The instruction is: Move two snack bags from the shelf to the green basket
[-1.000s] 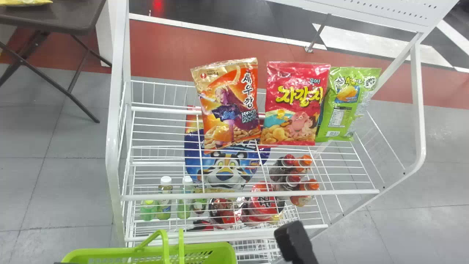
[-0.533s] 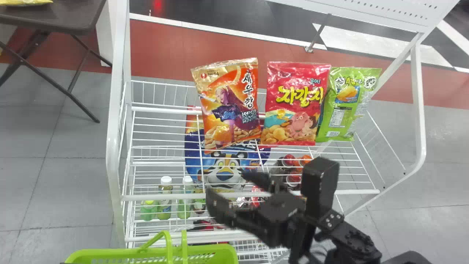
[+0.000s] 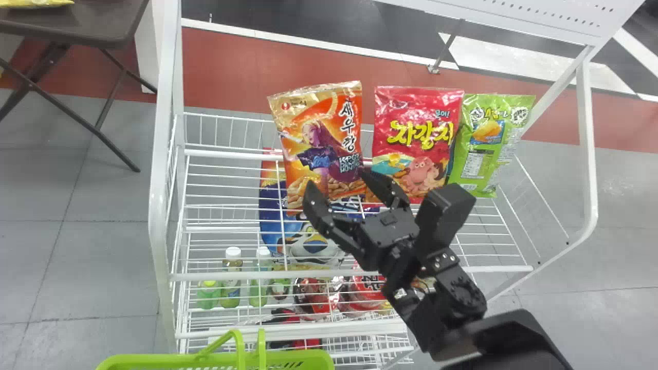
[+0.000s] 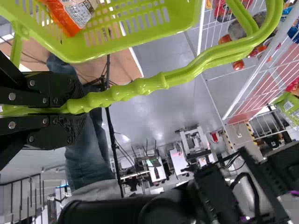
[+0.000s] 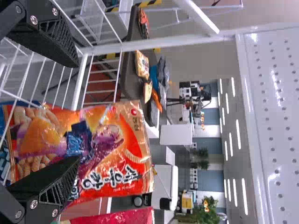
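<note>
I need to move a snack into the green basket (image 3: 205, 361). My right gripper should next grab the orange bag (image 3: 333, 190) by its middle to do that.
My right gripper (image 3: 342, 187) is open in front of the lower part of the orange snack bag (image 3: 321, 149), which leans upright on the shelf (image 3: 221, 205). Beside that bag stand a red one (image 3: 416, 133) and a green one (image 3: 478, 144). In the right wrist view the spread fingers of my right gripper (image 5: 70, 112) have the orange bag (image 5: 112, 144) beyond them. The green basket (image 3: 205, 361) is at the bottom edge; my left gripper (image 4: 77, 108) is shut on the handle of the basket (image 4: 140, 46), in which an orange package (image 4: 70, 18) lies.
Small bottles (image 3: 231, 277) and more packages stand on the lower tier under the wire shelf. White posts (image 3: 159, 180) frame the rack on both sides. A dark folding table (image 3: 77, 25) is at the far left.
My right arm has come in from the bottom edge and moved up and forward to the orange bag. The basket has shifted slightly right and down. The bags have stayed put.
</note>
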